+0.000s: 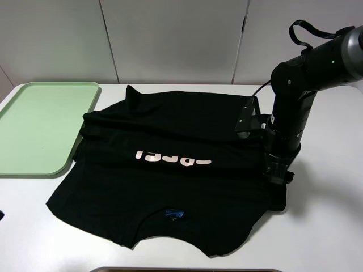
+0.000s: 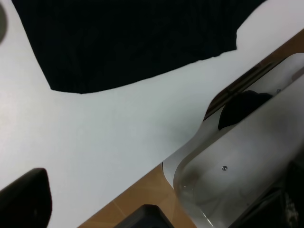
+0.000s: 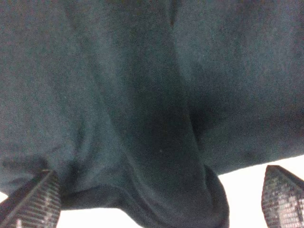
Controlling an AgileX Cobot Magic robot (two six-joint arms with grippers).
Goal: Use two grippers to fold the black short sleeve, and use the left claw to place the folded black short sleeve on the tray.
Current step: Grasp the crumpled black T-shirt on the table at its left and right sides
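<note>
My right gripper's fingers reach down beside the bunched fold, one at the cloth, one at the white table. It is now time to close on the fold.
The black short sleeve lies spread on the white table, with its white lettering across the middle and its blue neck label toward the front. Its left side reaches the rim of the mint-green tray, which holds nothing. My right gripper points down onto the shirt's right edge. In the right wrist view it is open, with its fingertips set wide apart on either side of a bunched fold of black cloth. My left gripper is open and empty over bare table near the shirt's sleeve.
The white table ends close to the front. In the left wrist view a pale metal base and brown floor lie beyond the table's edge. White wall panels stand behind.
</note>
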